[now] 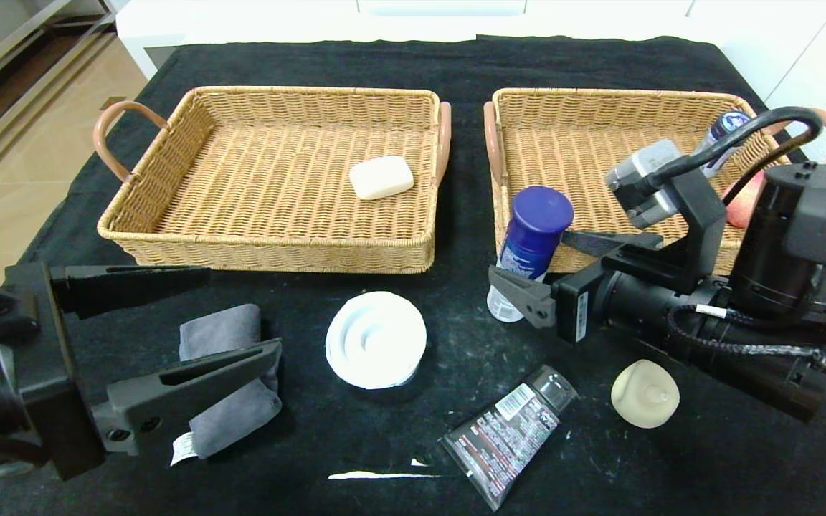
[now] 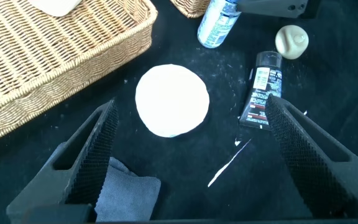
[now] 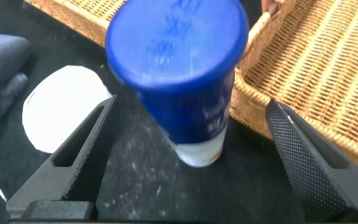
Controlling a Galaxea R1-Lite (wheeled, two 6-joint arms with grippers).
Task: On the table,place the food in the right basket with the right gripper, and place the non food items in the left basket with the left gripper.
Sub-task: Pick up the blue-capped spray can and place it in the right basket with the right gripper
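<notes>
I need to move my right gripper about 3 cm farther toward the white bottle (image 1: 523,261) with the blue cap before I close on it, because only the fingers come near the bottle.
A white bottle with a blue cap (image 1: 531,244) (image 3: 185,74) stands on the black table (image 1: 671,473) just in front of the right basket (image 1: 599,97). My right gripper (image 1: 528,256) (image 3: 191,106) is open, one finger on each side of the bottle, with gaps showing. A cream bun (image 1: 644,393) lies nearer me. My left gripper (image 1: 244,309) (image 2: 191,106) hangs open above the folded grey cloth (image 1: 234,416) (image 2: 126,196). The white coiled roll (image 1: 376,340) (image 2: 171,99) and black tube (image 1: 506,437) (image 2: 263,93) lie on the table. The left basket (image 1: 169,143) holds a cream soap bar (image 1: 381,177).
In the right basket, a small bottle (image 1: 725,129) and a pinkish fruit (image 1: 743,204) show partly behind my right arm. A white streak (image 1: 377,474) marks the cloth near the front edge. The baskets' brown handles (image 1: 467,140) almost meet between them.
</notes>
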